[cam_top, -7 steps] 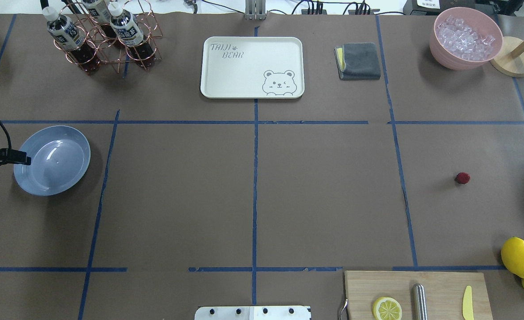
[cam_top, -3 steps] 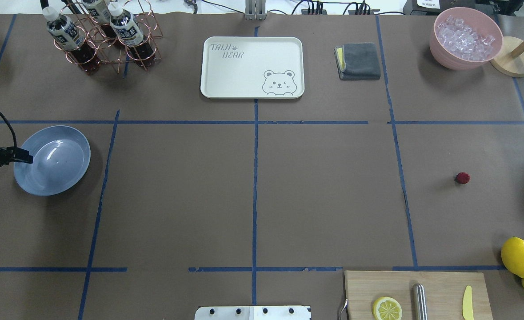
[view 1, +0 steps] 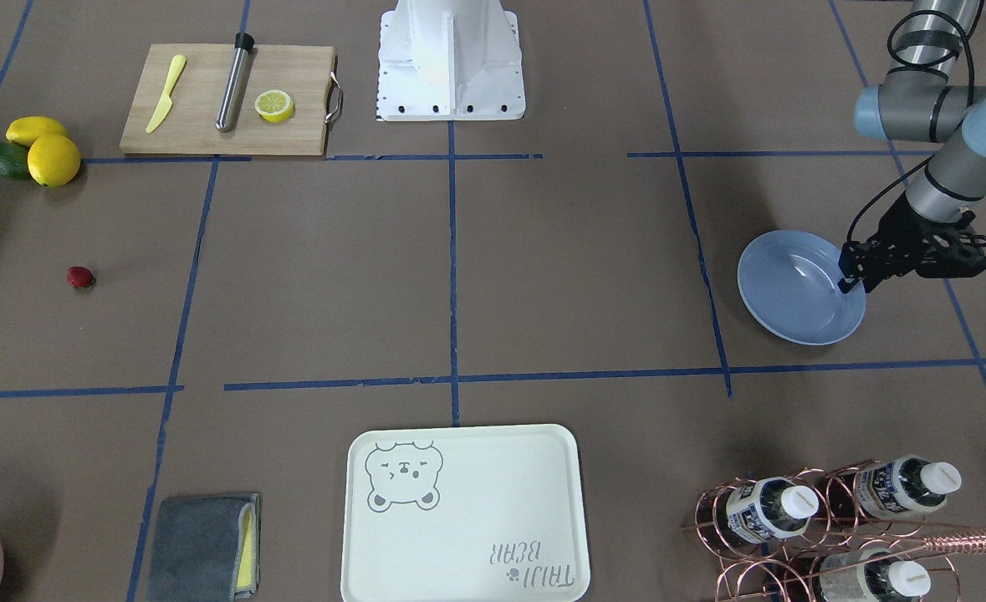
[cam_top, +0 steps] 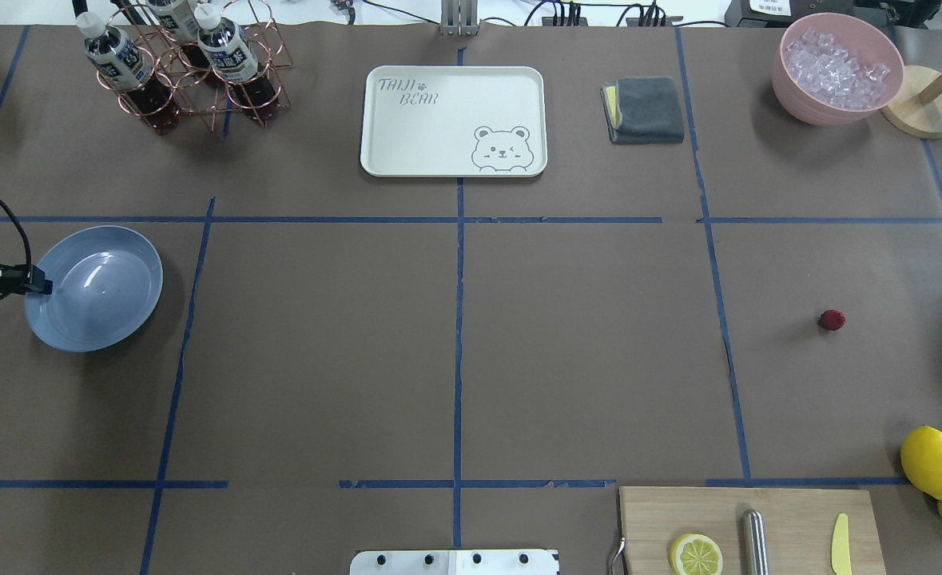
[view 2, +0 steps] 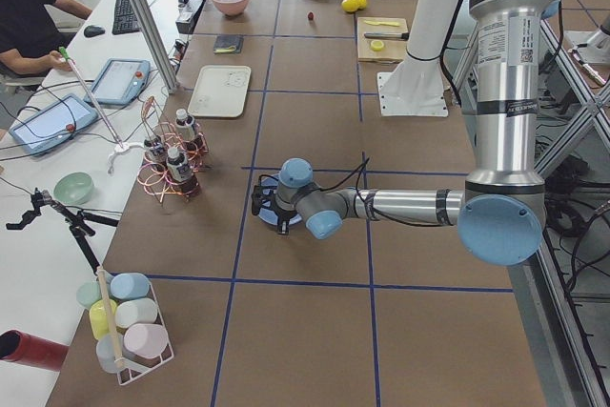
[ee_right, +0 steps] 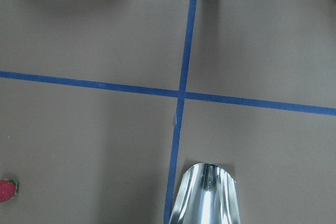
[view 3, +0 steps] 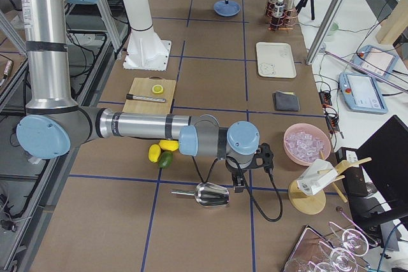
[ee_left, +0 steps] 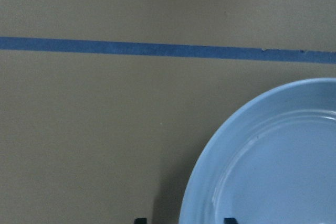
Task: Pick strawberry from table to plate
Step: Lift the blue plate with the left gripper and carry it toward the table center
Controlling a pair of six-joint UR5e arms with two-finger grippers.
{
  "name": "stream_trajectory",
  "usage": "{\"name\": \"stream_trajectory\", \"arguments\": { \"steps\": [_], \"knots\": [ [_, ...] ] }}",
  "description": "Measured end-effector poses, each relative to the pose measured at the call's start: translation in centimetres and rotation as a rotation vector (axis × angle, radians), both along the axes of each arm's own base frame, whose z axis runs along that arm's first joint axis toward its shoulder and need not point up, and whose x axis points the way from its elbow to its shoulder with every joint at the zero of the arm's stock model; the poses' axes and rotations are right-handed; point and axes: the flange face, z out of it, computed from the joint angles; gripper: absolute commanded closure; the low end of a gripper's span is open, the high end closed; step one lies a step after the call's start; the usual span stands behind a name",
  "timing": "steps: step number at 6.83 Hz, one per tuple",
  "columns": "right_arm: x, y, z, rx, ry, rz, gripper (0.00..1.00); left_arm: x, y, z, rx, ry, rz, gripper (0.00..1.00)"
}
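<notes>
My left gripper grabs the pale blue plate by its raised rim [ee_left: 195, 187] next. That brings the plate within reach of the strawberry.
The strawberry [cam_top: 832, 320], a tiny dark-red berry, lies alone on the brown table [cam_top: 582, 351] at the right; it also shows at the left in the front-facing view [view 1: 81, 278] and at the lower left edge of the right wrist view [ee_right: 7, 190]. The pale blue plate [cam_top: 131, 255] sits far to the left and holds nothing. My left gripper [cam_top: 39, 283] hangs open at the plate's left rim [ee_left: 199, 171], with one fingertip showing on each side of the rim in the left wrist view. My right gripper [view 3: 237, 186] shows only in the exterior right view, beside a metal scoop [ee_right: 207, 192]; it is wide open.
A cutting board [cam_top: 790, 511] with a lemon half, a metal rod and a yellow knife lies at the near right. Whole lemons [cam_top: 932, 461] sit beside it. At the back stand a bear tray [cam_top: 453, 120], a grey cloth [cam_top: 646, 109], a pink bowl of ice [cam_top: 838, 68] and a bottle rack [cam_top: 183, 72].
My left gripper has shifted slightly at the plate's left rim, first a little right, then back left. The plate and the strawberry have not moved.
</notes>
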Motion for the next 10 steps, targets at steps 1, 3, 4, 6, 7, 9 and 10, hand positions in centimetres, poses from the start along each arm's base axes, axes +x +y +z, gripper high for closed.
{"name": "stream_trajectory", "arguments": {
  "steps": [1, 3, 4, 6, 7, 9, 10],
  "knots": [
    [0.0, 0.0, 0.0, 0.0, 0.0, 0.0, 0.0, 0.0, 0.0, -0.1, 0.002, 0.001, 0.001, 1.0],
    [0.0, -0.1, -0.2, 0.001, 0.001, 0.002, 0.0, -0.6, 0.8, -1.4, 0.013, 0.026, 0.022, 1.0],
    [0.0, -0.3, -0.4, -0.001, 0.002, 0.007, 0.0, -2.1, 1.4, -2.4, 0.006, 0.055, 0.032, 1.0],
    [-0.3, -0.6, -1.0, 0.002, 0.002, 0.011, 0.0, -5.7, 0.6, -5.4, -0.02, 0.103, 0.003, 1.0],
    [-0.3, -1.1, -2.6, 0.029, 0.003, 0.012, 0.0, -5.8, -0.7, -9.5, -0.028, 0.112, -0.004, 1.0],
    [-0.4, -1.8, -4.4, 0.06, 0.005, 0.016, 0.0, -3.7, -5.0, -18.9, -0.05, 0.136, -0.036, 1.0],
    [-0.7, -1.8, -4.2, 0.068, 0.006, 0.013, 0.0, -0.8, -6.0, -22.9, -0.092, 0.179, -0.058, 1.0]
  ]
}}
